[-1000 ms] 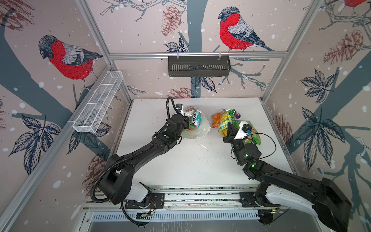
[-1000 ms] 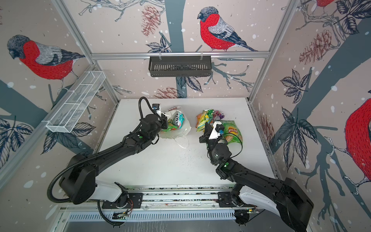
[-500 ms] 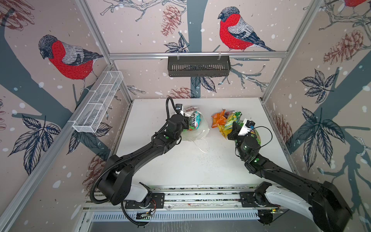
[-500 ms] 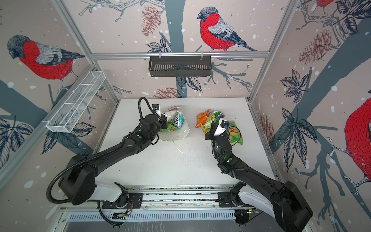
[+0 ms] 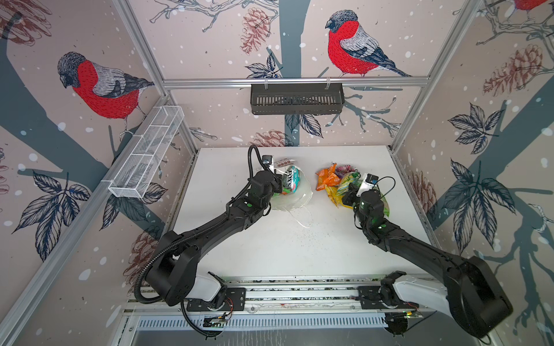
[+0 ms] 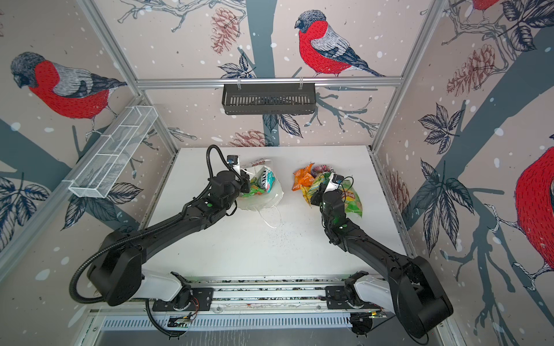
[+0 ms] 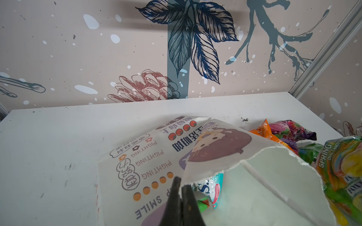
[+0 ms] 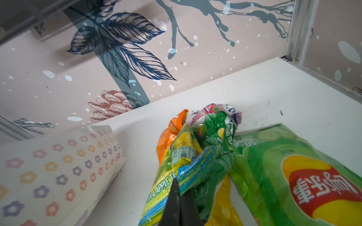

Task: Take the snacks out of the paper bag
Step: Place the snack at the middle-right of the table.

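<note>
I should lower the green-yellow pack (image 8: 176, 156) about 5 cm and move it about 2 cm outward before my right gripper lets go of it. The pack would end up on the yellow snack below if I opened now.
The white paper bag (image 5: 295, 199) (image 7: 152, 156) lies on its side, mouth toward the front. My left gripper (image 7: 181, 185) is shut on its torn rim. A teal packet (image 7: 212, 187) and a small green one (image 7: 203, 203) show inside the mouth. To the right sits a pile of snacks: orange (image 5: 325, 179), purple (image 5: 344, 169), yellow (image 8: 225, 195) and the green Lay's bag (image 8: 293, 176). My right gripper (image 8: 181, 188) is shut on the edge of the green-yellow pack (image 8: 176, 156), which rests against that pile.
The bag's thin white handle (image 5: 302, 220) trails onto the white table (image 5: 269, 248). A black basket (image 5: 296, 99) hangs on the back wall and a white wire shelf (image 5: 147, 161) on the left wall. The metal frame post stands close behind the pile's right side.
My right gripper has carried the green-yellow pack toward the back, up against the snack pile. The left arm and the bag have stayed put.
</note>
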